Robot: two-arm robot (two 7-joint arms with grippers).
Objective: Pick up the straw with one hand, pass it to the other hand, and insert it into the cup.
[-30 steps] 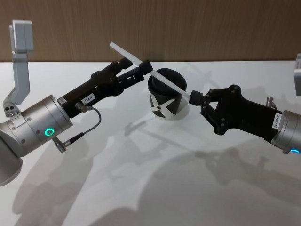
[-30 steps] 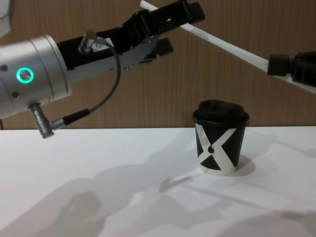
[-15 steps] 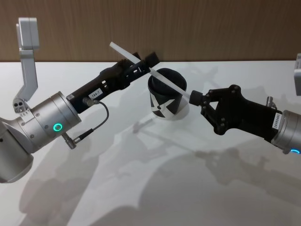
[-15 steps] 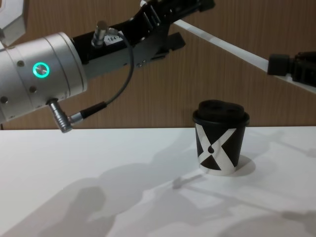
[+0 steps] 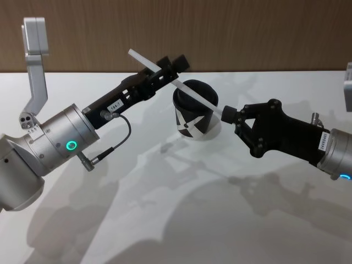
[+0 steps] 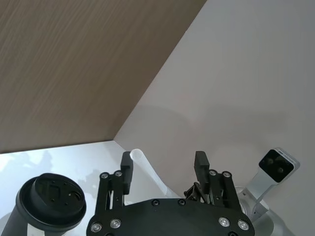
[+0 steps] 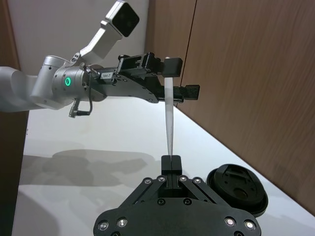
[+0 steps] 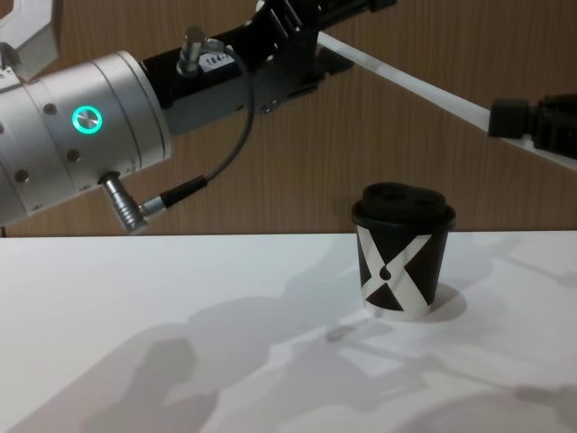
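Observation:
I need to grip the straw with my left gripper by its upper part (image 5: pixel 175 83), so the straw's lower end stays free to go into the cup (image 5: pixel 194 113).
The white straw (image 5: pixel 176 82) slants in the air above the black cup (image 5: pixel 194 113), which stands lidded on the table with its white X mark facing me. My right gripper (image 5: pixel 226 114), the all-black one, is shut on the straw's lower end (image 7: pixel 169 123). My left gripper (image 5: pixel 172 65), on the silver wrist with the green ring, is open and straddles the straw's upper part. In the left wrist view the straw (image 6: pixel 141 163) lies close to one finger (image 6: pixel 127 169), with a wide gap to the other. In the chest view the straw (image 8: pixel 406 86) runs high over the cup (image 8: pixel 403 262).
The white table (image 5: pixel 165 220) carries nothing but the cup. A brown wood-panel wall (image 5: pixel 247 33) closes off the far edge. A grey cable (image 5: pixel 118 140) loops below the left wrist.
My left arm has pushed forward and up, so its open fingers now sit around the straw's upper part. The right gripper, straw and cup have stayed still.

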